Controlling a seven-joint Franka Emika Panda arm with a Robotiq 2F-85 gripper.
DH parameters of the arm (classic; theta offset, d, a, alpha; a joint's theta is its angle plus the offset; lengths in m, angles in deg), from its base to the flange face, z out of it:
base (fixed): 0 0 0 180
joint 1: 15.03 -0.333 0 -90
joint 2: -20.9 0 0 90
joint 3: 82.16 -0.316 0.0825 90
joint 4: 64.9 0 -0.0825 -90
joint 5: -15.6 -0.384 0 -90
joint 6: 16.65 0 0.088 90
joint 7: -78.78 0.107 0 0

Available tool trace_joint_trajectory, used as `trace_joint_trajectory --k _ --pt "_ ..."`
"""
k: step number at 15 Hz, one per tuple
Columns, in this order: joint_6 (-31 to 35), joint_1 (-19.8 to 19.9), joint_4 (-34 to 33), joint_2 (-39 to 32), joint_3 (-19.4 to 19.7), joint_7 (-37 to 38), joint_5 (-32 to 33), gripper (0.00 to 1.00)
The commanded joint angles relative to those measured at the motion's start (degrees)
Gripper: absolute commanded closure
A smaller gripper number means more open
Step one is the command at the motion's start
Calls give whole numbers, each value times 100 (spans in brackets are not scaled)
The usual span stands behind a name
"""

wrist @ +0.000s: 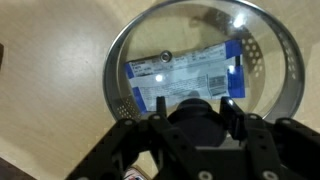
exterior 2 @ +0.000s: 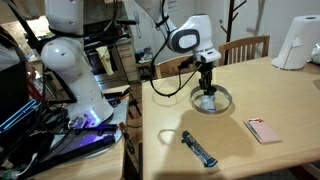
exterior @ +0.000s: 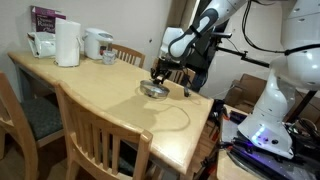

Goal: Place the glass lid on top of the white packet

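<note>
The glass lid's rim is low over flat, empty table and the lid would rest over the white packet, so my gripper should open now.
The glass lid (wrist: 265, 50) is held up above the wooden table (exterior: 90, 90), with its metallic rim showing in both exterior views (exterior: 153, 90) (exterior 2: 211, 101). In the wrist view the white packet (wrist: 185, 72) with blue markings shows through the glass, under the lid. My gripper (wrist: 195, 104) points straight down over the lid's centre. Its two fingers sit on either side of the dark knob and close against it. The gripper also shows in both exterior views (exterior: 159, 72) (exterior 2: 206, 82).
A small dark object with blue (exterior 2: 200, 150) and a flat pink card (exterior 2: 265, 130) lie near the lid. A paper towel roll (exterior: 67, 43), a white kettle (exterior: 97, 43) and a small cup (exterior: 109, 58) stand at the far end. Wooden chairs (exterior: 100, 135) surround the table.
</note>
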Motion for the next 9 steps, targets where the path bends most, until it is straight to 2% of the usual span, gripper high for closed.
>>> trace_joint_trajectory --k 1,3,4,5,7,9 --pt "-39 45 98 147 -76 124 79 69" --pt "-25 54 103 156 -107 107 62 69" --pt "-28 54 99 159 -110 103 67 19" --pt "-32 56 97 160 -118 107 60 16" --pt "-51 79 97 186 -159 74 33 5" --pt "21 6 145 232 -99 214 83 0"
